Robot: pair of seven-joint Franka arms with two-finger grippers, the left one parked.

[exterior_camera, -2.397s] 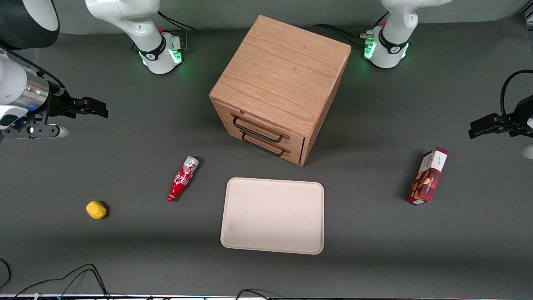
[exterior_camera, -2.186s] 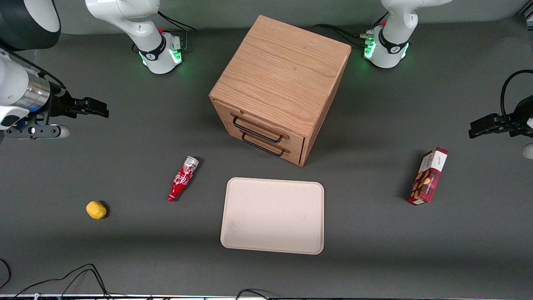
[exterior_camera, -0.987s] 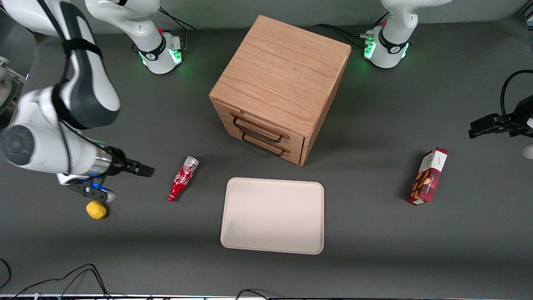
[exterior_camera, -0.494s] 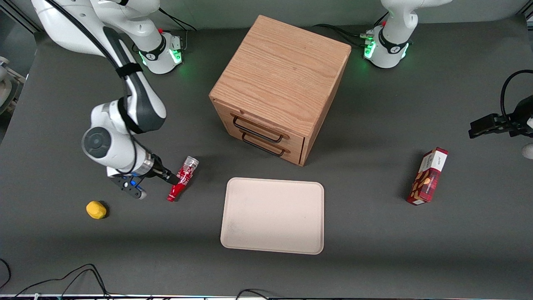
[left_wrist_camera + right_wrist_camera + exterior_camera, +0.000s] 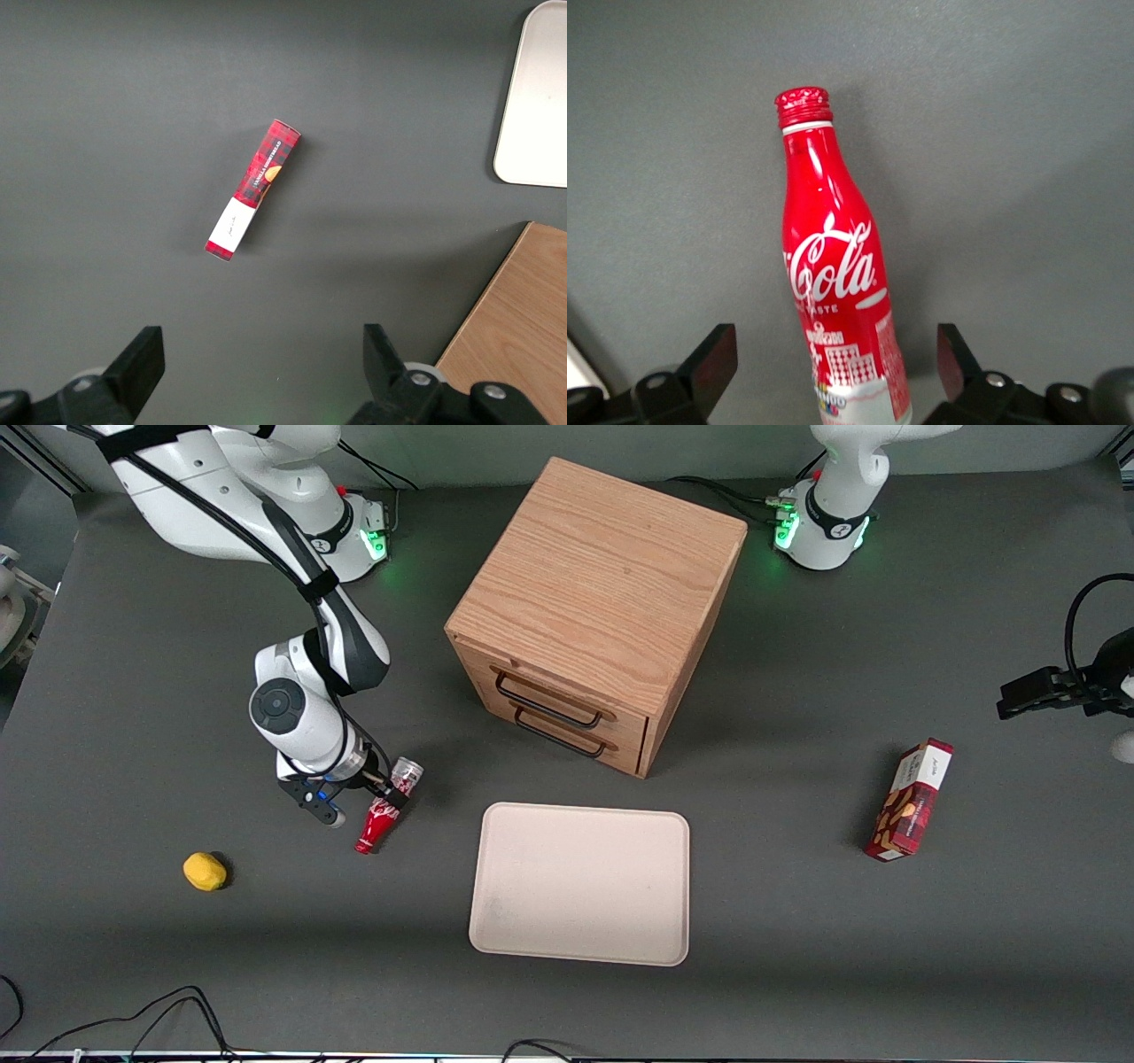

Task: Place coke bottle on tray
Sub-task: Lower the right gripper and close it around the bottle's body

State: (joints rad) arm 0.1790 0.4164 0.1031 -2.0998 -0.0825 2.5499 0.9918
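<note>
Next, my right gripper picks up the bottle by its lower body (image 5: 405, 779) to place the coke bottle on the tray (image 5: 580, 882).
The coke bottle (image 5: 386, 808) (image 5: 833, 283) lies on its side on the dark table, red with white script, its cap pointing toward the front camera and its silvery base farther away. My right gripper (image 5: 383, 790) (image 5: 833, 359) hovers over the bottle's lower body, open, one finger on each side with a gap to the bottle. The pale beige tray (image 5: 580, 882) lies flat beside the bottle, toward the parked arm's end and slightly nearer the front camera. It holds nothing.
A wooden drawer cabinet (image 5: 595, 611) stands farther from the front camera than the tray. A yellow lemon-like object (image 5: 205, 871) lies toward the working arm's end. A red snack box (image 5: 910, 799) (image 5: 253, 188) lies toward the parked arm's end.
My right arm has swung in from the table's edge and come down over the bottle. The bottle and tray have not moved.
</note>
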